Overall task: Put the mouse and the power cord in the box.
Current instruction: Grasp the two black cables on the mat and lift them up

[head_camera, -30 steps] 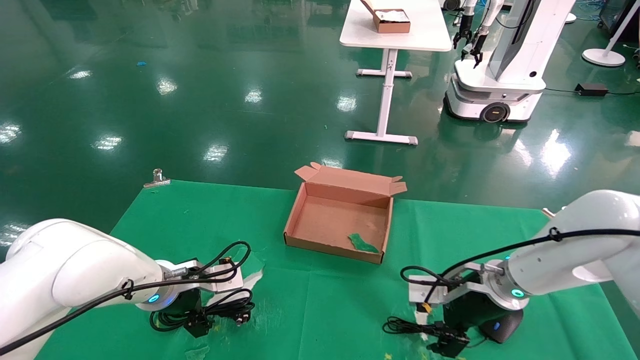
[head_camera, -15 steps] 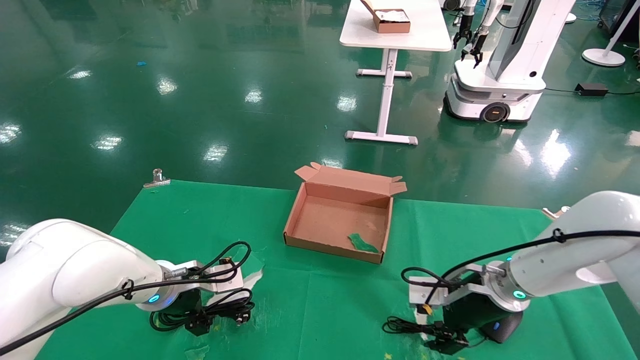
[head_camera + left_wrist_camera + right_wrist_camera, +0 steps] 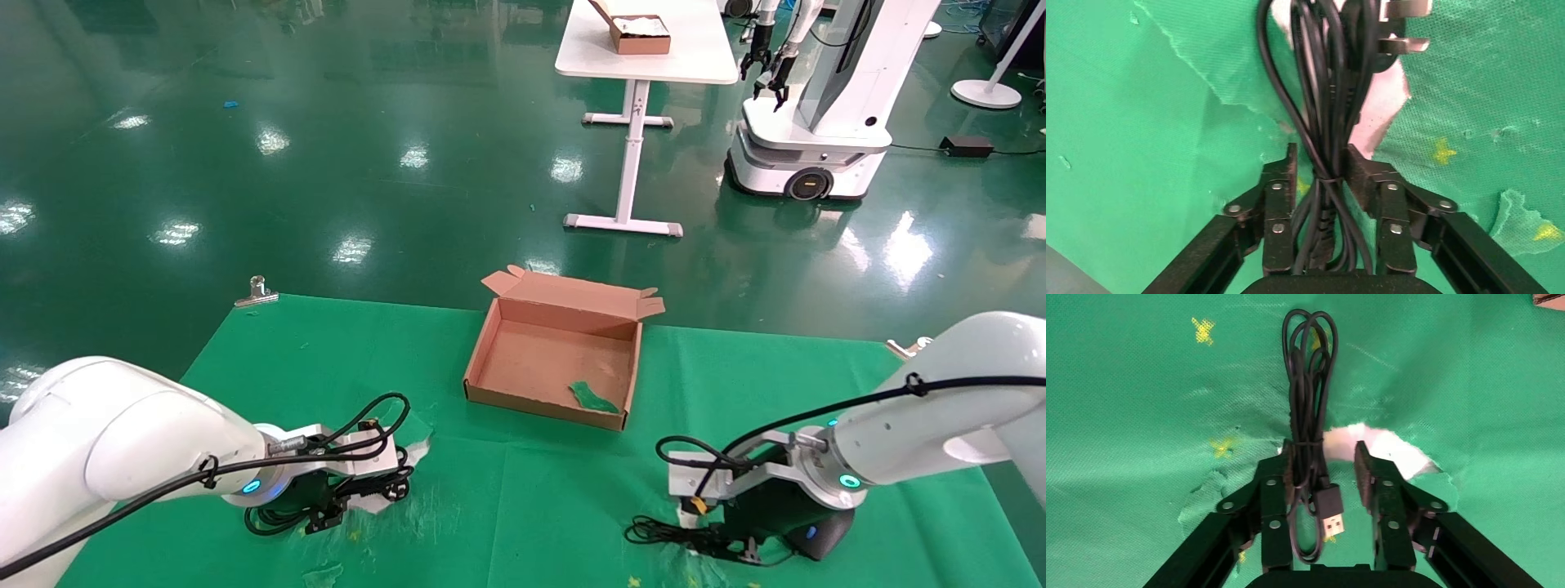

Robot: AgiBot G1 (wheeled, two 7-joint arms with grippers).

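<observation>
Next, my right gripper grabs the tied middle of the mouse's bundled thin cable to put the mouse in the box.
The brown cardboard box lies open at the middle of the green cloth, a green scrap on its floor. At the near left lies the coiled power cord, its pronged plug toward the box. My left gripper is down on the cloth, open, its fingers straddling the tied bundle closely. At the near right sits the black mouse, with its thin cable bundled beside it. My right gripper is open around that bundle, the USB plug between its fingers.
The green cloth is torn in patches showing white under both grippers. Metal clips hold the cloth at the far left corner and the right edge. Far behind stand a white table with a smaller box and another robot.
Both grippers have stayed down at the cloth, their fingers closing. The left one now sits round the power cord bundle, the right one round the mouse cable.
</observation>
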